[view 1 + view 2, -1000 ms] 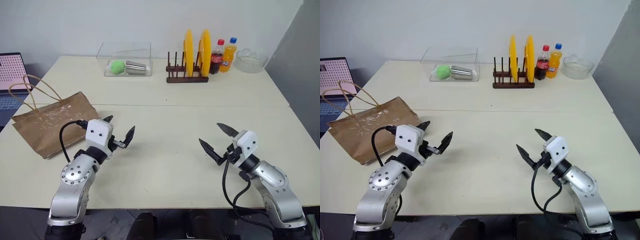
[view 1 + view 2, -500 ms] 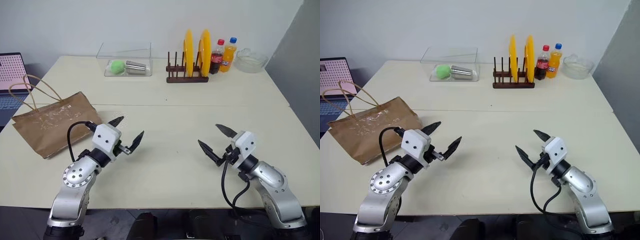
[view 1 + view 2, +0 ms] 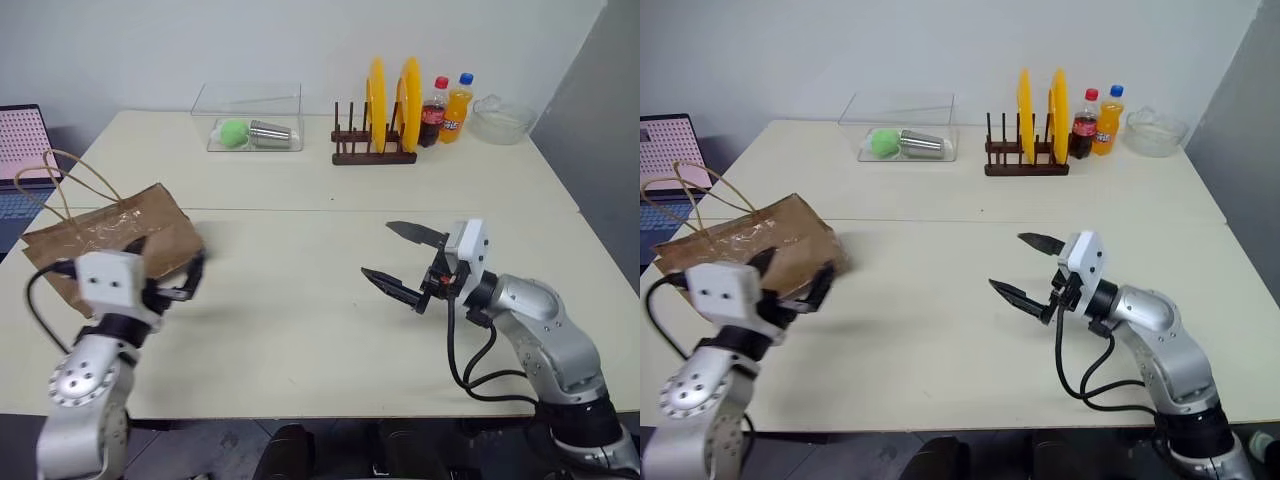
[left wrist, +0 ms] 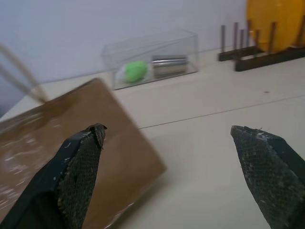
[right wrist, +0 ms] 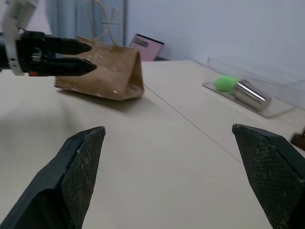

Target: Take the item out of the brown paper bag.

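Note:
The paper body (image 3: 125, 232) stands upright and wide, so the robot's left gripper should next take the bag by one tan loop handle (image 3: 90, 170) that sticks out.
The brown paper bag (image 3: 105, 232) stands upright on the left side of the table, its two loop handles (image 3: 70, 180) pointing up. My left gripper (image 3: 165, 262) is open and hovers at the bag's near right corner, one finger in front of the paper; the left wrist view has the bag (image 4: 57, 148) behind the left finger. Over the middle of the table, my right gripper (image 3: 377, 250) is open, empty and pointing left toward the bag (image 5: 109, 71). The item is hidden.
Along the far edge stand a clear box (image 3: 250, 128) with a green ball and a metal cup, a plate rack (image 3: 375, 150) with two yellow plates, cola (image 3: 434, 112) and orange soda (image 3: 457, 108) bottles, and a glass bowl (image 3: 503, 120). A laptop (image 3: 20, 150) sits beyond the left edge.
My left gripper swung left from the table's middle to the bag's near right corner. My right gripper rose, moved left and turned toward the bag. Both stayed open.

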### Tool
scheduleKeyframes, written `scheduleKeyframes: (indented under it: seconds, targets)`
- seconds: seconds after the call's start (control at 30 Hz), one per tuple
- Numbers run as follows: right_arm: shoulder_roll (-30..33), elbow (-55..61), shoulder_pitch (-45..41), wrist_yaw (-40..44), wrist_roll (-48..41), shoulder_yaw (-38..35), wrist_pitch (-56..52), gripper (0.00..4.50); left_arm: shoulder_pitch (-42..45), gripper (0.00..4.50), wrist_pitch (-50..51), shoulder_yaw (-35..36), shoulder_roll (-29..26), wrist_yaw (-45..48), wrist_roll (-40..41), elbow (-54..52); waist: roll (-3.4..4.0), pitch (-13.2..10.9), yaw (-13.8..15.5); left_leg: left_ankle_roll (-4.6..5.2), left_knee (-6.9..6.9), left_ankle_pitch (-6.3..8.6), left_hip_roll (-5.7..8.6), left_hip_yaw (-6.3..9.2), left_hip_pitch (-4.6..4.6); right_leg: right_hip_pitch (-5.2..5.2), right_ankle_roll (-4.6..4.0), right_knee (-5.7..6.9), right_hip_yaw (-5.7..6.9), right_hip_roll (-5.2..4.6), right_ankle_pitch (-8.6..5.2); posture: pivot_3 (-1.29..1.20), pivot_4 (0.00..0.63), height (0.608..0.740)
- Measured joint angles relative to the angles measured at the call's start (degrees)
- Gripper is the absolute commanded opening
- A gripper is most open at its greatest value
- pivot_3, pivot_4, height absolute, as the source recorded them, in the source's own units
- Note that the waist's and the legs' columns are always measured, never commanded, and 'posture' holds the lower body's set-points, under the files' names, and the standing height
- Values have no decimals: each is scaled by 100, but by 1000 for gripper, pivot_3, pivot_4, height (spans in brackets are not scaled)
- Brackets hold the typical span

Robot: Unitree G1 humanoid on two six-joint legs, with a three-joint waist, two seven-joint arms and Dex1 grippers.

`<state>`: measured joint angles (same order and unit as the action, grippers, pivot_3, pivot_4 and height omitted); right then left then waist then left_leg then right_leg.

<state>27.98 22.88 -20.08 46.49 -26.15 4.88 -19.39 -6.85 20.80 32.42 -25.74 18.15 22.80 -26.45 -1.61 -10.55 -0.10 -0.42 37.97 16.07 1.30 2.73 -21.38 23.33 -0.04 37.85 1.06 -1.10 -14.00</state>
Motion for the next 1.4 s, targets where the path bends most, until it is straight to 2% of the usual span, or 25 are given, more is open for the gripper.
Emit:
scheduleKeyframes:
  seconds: [0.17,0.3,0.43,0.5,0.87,1.0,1.1,1.4]
  targets:
    - [-92,-326,-319,206,13,150,1,4500,268,4477,507,1268,-934,165,667,933,2,-1,8,0,0,0,1,10,-2,-1,-3,-1,11,-1,-2,0,150,740]
    - [-164,-315,-359,239,18,332,-3,4500,729,4477,967,1486,-1595,443,1092,1645,-1,0,32,-1,2,0,4,10,-10,-1,-1,-13,12,-6,0,0,150,740]
    - [-163,-185,-451,225,16,386,-124,4500,1530,4477,1225,1199,-2497,1111,1194,2950,-1,-1,11,-1,-1,-1,4,11,-14,10,-2,-7,12,-5,0,0,150,740]
    - [-153,-102,-501,218,15,400,-161,4500,1908,4477,1226,921,-2754,1386,1156,3507,2,-3,5,-2,-2,0,4,11,-15,13,-3,-6,12,-5,0,0,150,740]
    - [-60,192,-598,154,9,340,-454,4500,4432,4477,594,-566,-3181,2259,192,7030,-10,4,6,-4,0,-1,6,5,-66,68,-33,7,10,-6,20,0,150,740]
    - [-37,292,-595,90,-8,318,-567,4500,5055,4477,194,-1017,-3202,2530,-245,7882,-10,4,-2,-4,0,-1,7,-1,-68,74,-33,13,5,-7,21,0,150,740]
    - [0,424,-608,88,-143,303,-681,4500,5455,3861,9,-1233,-3200,2663,-454,8331,-10,4,-11,-4,0,-1,7,-1,-71,77,-33,16,6,-6,21,0,150,740]
    - [352,685,-983,482,-1014,57,-1139,4500,5735,1019,-202,-1408,-3195,2940,-671,8810,-13,4,-22,-3,3,-1,6,1,-71,75,-33,18,7,-7,21,0,150,740]
